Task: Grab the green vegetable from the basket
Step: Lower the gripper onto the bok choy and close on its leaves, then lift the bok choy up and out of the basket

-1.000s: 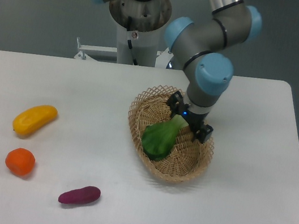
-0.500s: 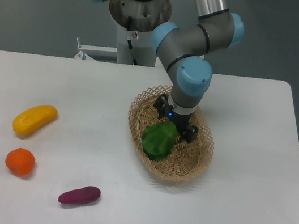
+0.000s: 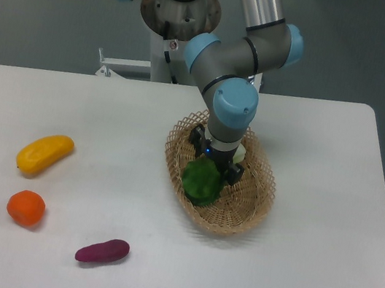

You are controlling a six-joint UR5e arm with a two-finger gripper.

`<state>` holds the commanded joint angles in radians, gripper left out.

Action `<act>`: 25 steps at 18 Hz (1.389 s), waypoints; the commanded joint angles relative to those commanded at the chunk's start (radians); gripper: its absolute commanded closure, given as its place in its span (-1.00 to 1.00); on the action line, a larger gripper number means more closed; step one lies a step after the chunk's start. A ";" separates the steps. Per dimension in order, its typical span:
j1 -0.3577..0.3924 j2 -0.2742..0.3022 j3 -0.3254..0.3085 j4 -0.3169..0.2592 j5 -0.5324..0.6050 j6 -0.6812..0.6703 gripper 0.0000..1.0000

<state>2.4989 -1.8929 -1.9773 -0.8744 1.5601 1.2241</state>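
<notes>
I should next get the green vegetable out of the basket (image 3: 252, 206), so I should pick it up with my gripper by its green leaves.
The green vegetable (image 3: 201, 182) lies in the oval tan wicker basket (image 3: 252, 206) at the table's middle right. Its dark leaves point to the front left. Its pale stalk end is mostly hidden under the gripper. My gripper (image 3: 215, 155) points straight down into the basket, directly over the stalk half of the vegetable. Its two black fingers (image 3: 234, 172) stand apart, one on each side of the vegetable. It looks open, and I cannot tell whether the fingers touch the vegetable.
A yellow mango-like fruit (image 3: 44, 154), an orange (image 3: 26, 208) and a purple sweet potato (image 3: 102, 251) lie on the white table at the left and front left. The arm's base (image 3: 178, 19) stands behind the basket.
The gripper has moved left from the basket's right rim to over the vegetable's stalk and come down around it. The vegetable lies in the same place.
</notes>
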 joint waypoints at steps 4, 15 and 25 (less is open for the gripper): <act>0.000 0.006 0.014 -0.003 -0.002 0.003 1.00; 0.057 0.025 0.237 -0.305 -0.006 0.018 0.98; 0.162 0.008 0.394 -0.357 -0.057 0.040 0.93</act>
<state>2.6613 -1.8852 -1.5832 -1.2318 1.5033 1.2639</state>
